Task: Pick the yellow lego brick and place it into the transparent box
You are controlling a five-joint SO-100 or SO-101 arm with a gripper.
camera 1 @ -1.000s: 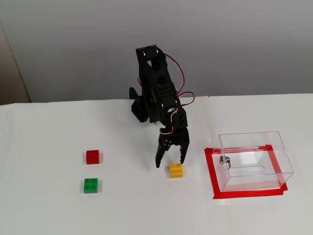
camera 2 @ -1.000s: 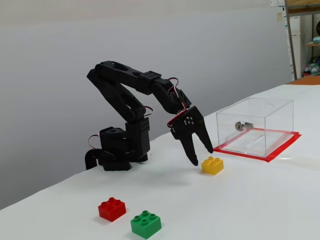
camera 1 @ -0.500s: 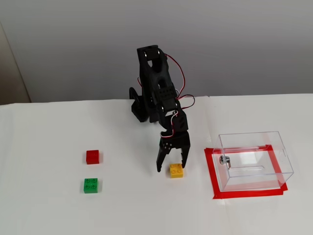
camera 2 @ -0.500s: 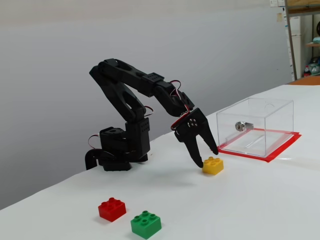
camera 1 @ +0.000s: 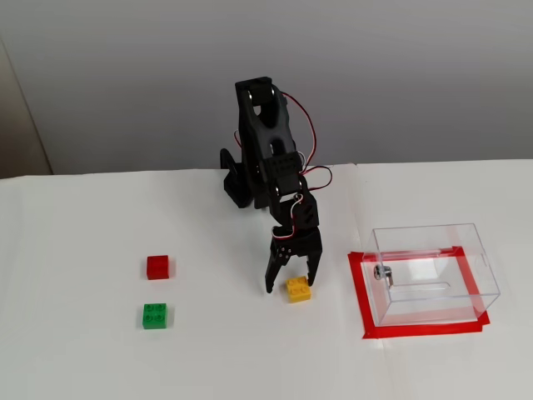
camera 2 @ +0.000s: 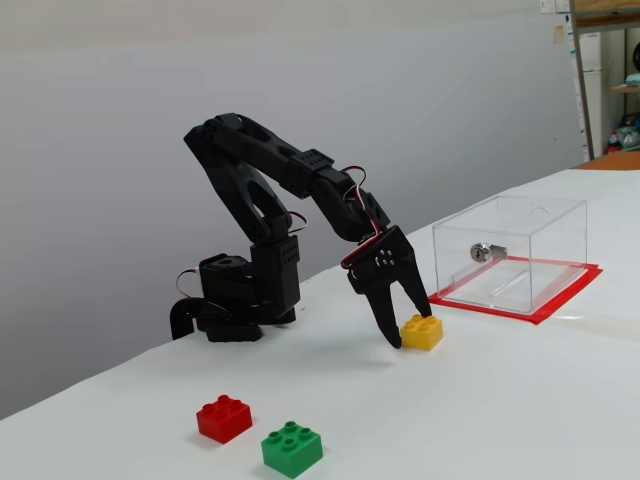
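Note:
My gripper is to put the yellow brick into the transparent box, so it will next grab the yellow lego brick (camera 1: 298, 288) by its opposite sides.
The yellow lego brick (camera 1: 298, 288) (camera 2: 422, 332) lies on the white table, slightly turned, to the left of the transparent box (camera 1: 426, 235) (camera 2: 510, 238) in both fixed views. My black gripper (camera 1: 290, 285) (camera 2: 411, 329) is lowered to table level and stands open. Its fingers straddle the brick, one tip on the brick's left and the other close against its far right side. The box sits empty on a red tape frame (camera 1: 420, 330) (camera 2: 545, 311), with a small metal knob (camera 1: 381, 272) on its wall.
A red brick (camera 1: 157, 267) (camera 2: 224, 418) and a green brick (camera 1: 154, 316) (camera 2: 292, 448) lie apart on the left of the table. The arm's base (camera 1: 240, 182) (camera 2: 238, 297) stands at the table's back edge, before a grey wall.
The gripper has come down until its open fingers stand around the yellow brick. The brick has shifted and turned slightly.

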